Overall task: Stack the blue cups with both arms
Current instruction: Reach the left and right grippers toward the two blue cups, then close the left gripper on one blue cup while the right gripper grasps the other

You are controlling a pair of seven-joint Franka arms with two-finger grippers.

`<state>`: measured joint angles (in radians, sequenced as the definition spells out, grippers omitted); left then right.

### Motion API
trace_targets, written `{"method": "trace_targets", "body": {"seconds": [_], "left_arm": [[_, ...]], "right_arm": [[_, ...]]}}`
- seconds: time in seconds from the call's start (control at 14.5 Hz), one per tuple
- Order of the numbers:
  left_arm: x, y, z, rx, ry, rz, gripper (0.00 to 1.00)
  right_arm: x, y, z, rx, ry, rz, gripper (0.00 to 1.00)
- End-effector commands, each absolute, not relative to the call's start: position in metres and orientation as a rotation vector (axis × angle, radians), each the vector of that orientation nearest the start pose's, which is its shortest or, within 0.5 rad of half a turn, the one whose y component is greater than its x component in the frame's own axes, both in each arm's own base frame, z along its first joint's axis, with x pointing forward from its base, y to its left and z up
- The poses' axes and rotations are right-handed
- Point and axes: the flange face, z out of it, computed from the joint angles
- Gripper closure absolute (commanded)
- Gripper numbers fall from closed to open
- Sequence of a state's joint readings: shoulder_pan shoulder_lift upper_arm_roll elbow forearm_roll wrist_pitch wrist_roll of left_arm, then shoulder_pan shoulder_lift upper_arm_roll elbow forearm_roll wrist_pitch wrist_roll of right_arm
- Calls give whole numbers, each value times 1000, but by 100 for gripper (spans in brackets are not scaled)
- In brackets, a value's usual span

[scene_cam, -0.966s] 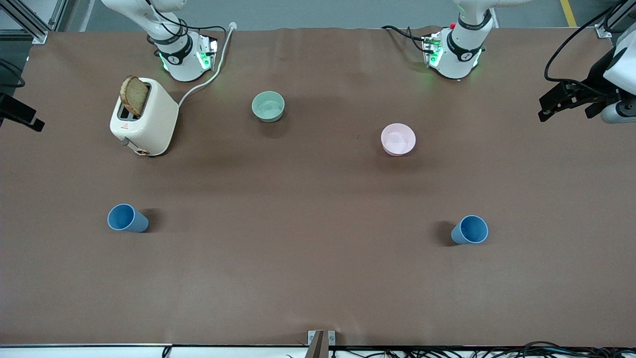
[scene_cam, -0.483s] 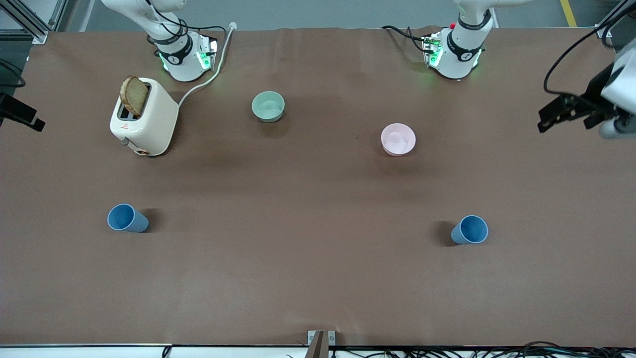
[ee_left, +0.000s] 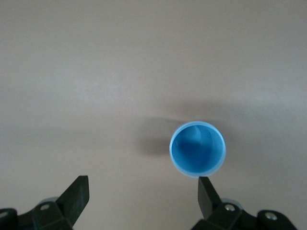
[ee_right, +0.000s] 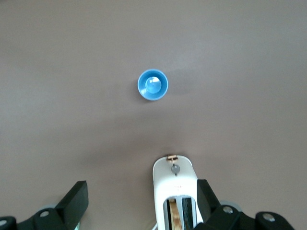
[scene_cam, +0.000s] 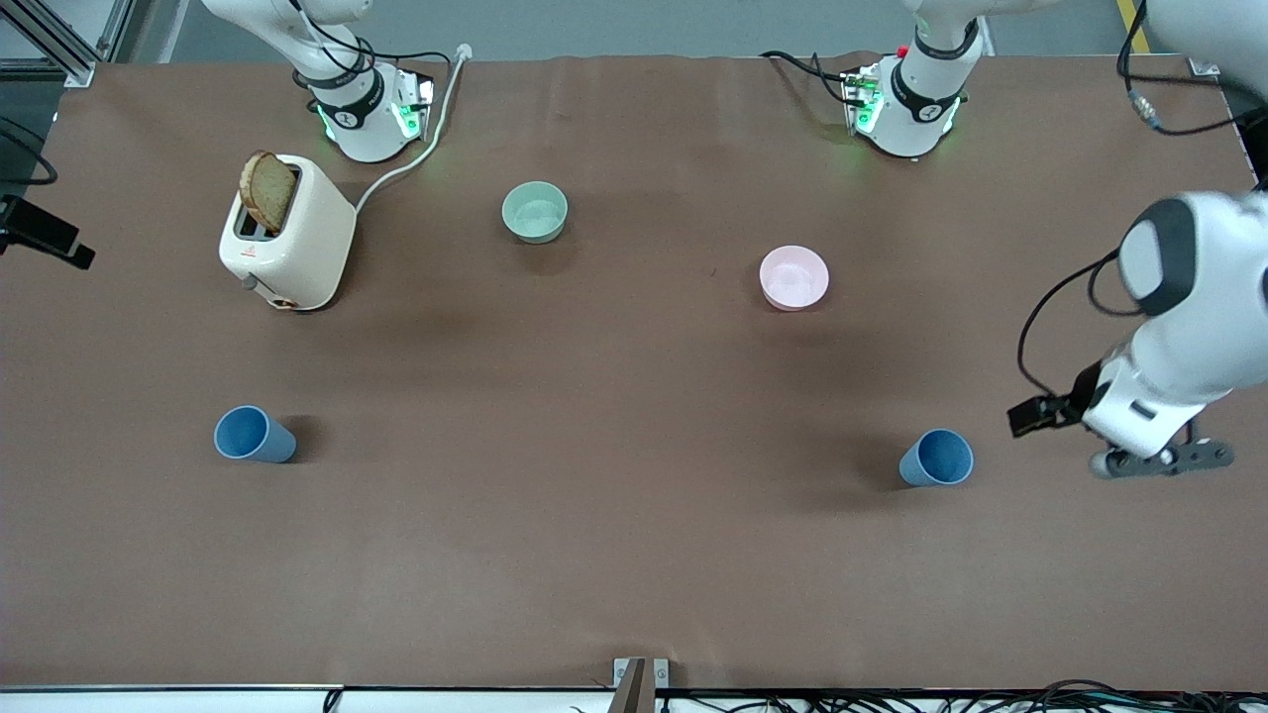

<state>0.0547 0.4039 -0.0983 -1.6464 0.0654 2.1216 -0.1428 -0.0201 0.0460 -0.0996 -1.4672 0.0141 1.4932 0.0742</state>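
Note:
The left gripper should next take the blue cup farther from the toaster (scene_cam: 297, 244) by its rim, so that the blue cups get stacked.
Two blue cups stand upright on the brown table. One blue cup (scene_cam: 936, 458) is toward the left arm's end and the other blue cup (scene_cam: 254, 435) toward the right arm's end. My left gripper (scene_cam: 1032, 416) is open and empty over the table beside the first cup. In the left wrist view that cup (ee_left: 197, 148) sits just off one fingertip (ee_left: 207, 190) of the left gripper (ee_left: 142, 191). My right gripper (scene_cam: 45, 238) hangs high over the table's edge, open and empty. From the right gripper (ee_right: 141, 196), the right wrist view shows the second cup (ee_right: 153, 85) well apart.
A white toaster (scene_cam: 289, 234) with a slice of bread stands near the right arm's base and also shows in the right wrist view (ee_right: 175, 189). A pale green bowl (scene_cam: 535, 211) and a pink bowl (scene_cam: 793, 277) stand farther from the front camera than the cups.
My left arm has swung from over the table's end to over the table beside its blue cup. The right gripper has barely moved. The cups have not moved.

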Motion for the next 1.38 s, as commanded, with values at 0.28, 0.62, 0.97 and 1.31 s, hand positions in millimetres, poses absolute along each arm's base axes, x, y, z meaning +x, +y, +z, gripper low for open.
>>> {"method": "trace_targets", "body": {"seconds": [0.28, 0.62, 0.97, 1.31], "left_arm": [[687, -33, 309, -3139, -183, -61, 10], [684, -43, 269, -3135, -186, 30, 47], [684, -42, 264, -3136, -185, 43, 96], [692, -71, 309, -3158, -115, -35, 100]], "right_arm": [[644, -89, 456, -3158, 197, 33, 0], [646, -106, 326, -3178, 31, -43, 0], [623, -116, 278, -3184, -19, -97, 0], [620, -117, 252, -3185, -5, -156, 51]]}}
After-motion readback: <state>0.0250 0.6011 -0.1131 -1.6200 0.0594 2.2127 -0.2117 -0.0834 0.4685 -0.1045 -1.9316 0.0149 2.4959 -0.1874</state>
